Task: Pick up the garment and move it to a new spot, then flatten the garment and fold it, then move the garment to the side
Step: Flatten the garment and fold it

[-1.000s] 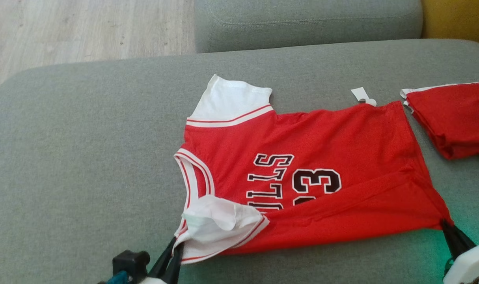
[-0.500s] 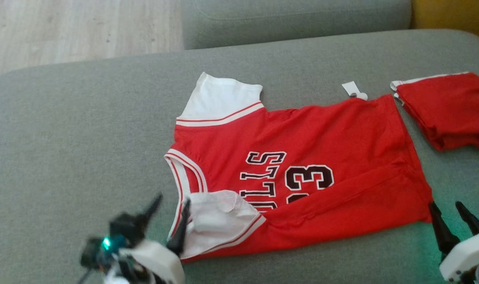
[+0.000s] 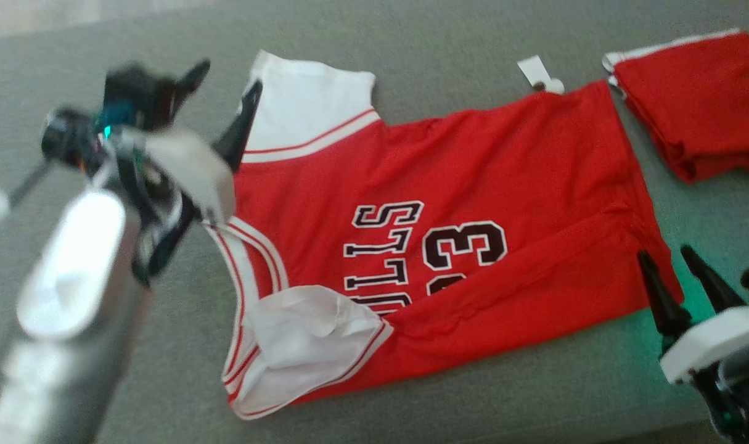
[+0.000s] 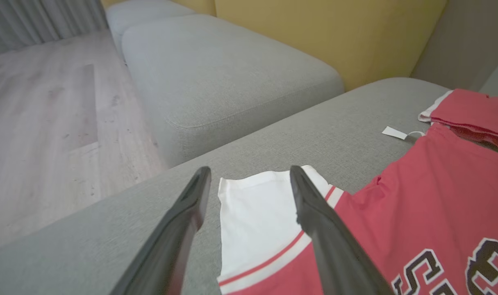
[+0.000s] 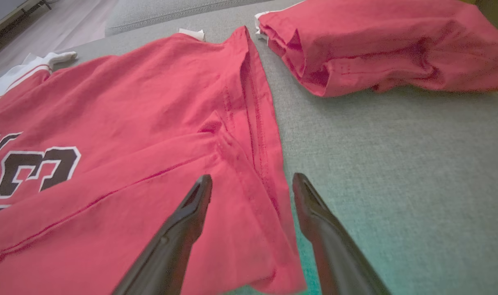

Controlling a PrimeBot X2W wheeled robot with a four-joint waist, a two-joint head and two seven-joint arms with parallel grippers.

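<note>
My left gripper takes hold of the white sleeve by its corner (image 3: 262, 60) next, to flatten and fold the red jersey (image 3: 468, 177).
The garment (image 3: 473, 172) is a red jersey with white sleeves and black lettering, lying spread on the grey cushion (image 3: 442, 24). Its near edge is folded over the lower part of the lettering. My left gripper (image 3: 223, 92) hovers open at the far white sleeve (image 3: 306, 105). In the left wrist view the left gripper (image 4: 249, 170) has that sleeve (image 4: 257, 213) between its spread fingers, apart from the cloth. My right gripper (image 3: 664, 253) stands open at the jersey's near right hem corner. In the right wrist view the right gripper (image 5: 252, 177) straddles the hem of the garment (image 5: 130, 114).
A second red cloth (image 3: 688, 92) lies folded at the far right, close to the jersey's hem. A small white tag (image 3: 534, 68) sticks out at the jersey's far edge. Another grey cushion (image 4: 216, 73), wooden floor (image 4: 48, 123) and a yellow panel (image 4: 335, 28) lie beyond.
Both grippers have opened and let go of the jersey's near edge. The left arm has swung up to the far sleeve. The camera has tilted, shifting the whole picture.
</note>
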